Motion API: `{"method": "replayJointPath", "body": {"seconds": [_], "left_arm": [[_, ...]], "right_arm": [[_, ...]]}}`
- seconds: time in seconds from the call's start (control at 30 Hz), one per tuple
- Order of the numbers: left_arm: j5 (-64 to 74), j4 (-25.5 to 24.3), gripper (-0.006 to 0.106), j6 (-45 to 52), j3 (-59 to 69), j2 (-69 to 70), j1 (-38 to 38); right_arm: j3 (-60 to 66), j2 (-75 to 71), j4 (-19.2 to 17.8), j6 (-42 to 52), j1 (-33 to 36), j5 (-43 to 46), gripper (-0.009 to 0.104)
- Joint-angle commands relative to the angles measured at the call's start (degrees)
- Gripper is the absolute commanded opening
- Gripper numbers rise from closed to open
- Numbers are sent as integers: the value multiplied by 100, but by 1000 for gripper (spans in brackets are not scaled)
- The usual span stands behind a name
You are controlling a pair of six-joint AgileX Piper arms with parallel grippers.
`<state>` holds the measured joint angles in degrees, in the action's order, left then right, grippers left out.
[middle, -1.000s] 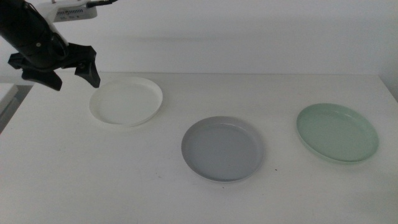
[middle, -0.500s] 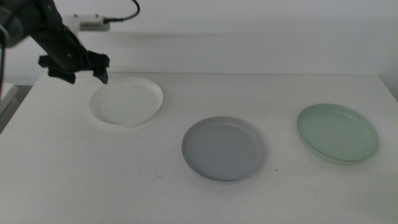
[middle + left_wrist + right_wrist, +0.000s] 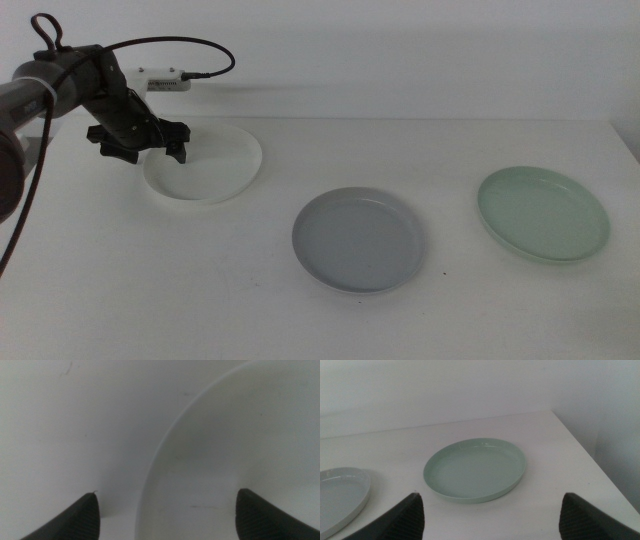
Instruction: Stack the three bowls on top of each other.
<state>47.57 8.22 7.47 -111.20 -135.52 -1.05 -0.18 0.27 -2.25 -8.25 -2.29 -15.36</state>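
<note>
My left gripper grabs the white bowl's thin rim (image 3: 146, 174) (image 3: 152, 467) next, since the white bowl spreads wider than my open fingers.
The white bowl (image 3: 205, 163) sits at the back left of the table. My left gripper (image 3: 145, 152) is open and low over its left rim, one jaw outside the rim and one over the bowl's inside; the left wrist view shows the rim (image 3: 150, 475) between the jaws. The grey bowl (image 3: 357, 239) lies in the middle, also at the edge of the right wrist view (image 3: 340, 495). The pale green bowl (image 3: 542, 212) lies at the right and shows in the right wrist view (image 3: 475, 469). My right gripper (image 3: 490, 515) is open, waiting back from the green bowl, out of the middle view.
A black cable (image 3: 150, 45) loops above the left arm near a white device (image 3: 165, 80) on the left gripper. The table's right edge (image 3: 625, 150) runs close to the green bowl.
My left gripper has moved right and down, from beside the white bowl to straddling its left rim. The bowls have not moved.
</note>
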Motion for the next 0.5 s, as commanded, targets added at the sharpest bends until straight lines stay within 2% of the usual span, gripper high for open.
{"method": "replayJointPath", "body": {"seconds": [0.0, 0.07, 0.17, 0.27, 0.43, 0.47], "left_arm": [[-121, 42, 87, 17, -36, -17, -12], [-115, 42, 80, 3, -36, -56, -12], [-115, 42, 64, 3, -36, -130, -12], [-84, 42, 42, -11, -36, -130, -12], [22, 67, -2, -153, -36, -118, -57], [65, 64, -2, -153, -36, -108, -57]], "right_arm": [[18, -27, -42, 28, -31, 35, 75], [18, -27, -42, 28, -31, 35, 75], [18, -27, -42, 28, -31, 35, 75], [18, -27, -42, 28, -31, 35, 75], [18, -27, -42, 28, -31, 35, 75], [18, -27, -42, 28, -31, 35, 75]]}}
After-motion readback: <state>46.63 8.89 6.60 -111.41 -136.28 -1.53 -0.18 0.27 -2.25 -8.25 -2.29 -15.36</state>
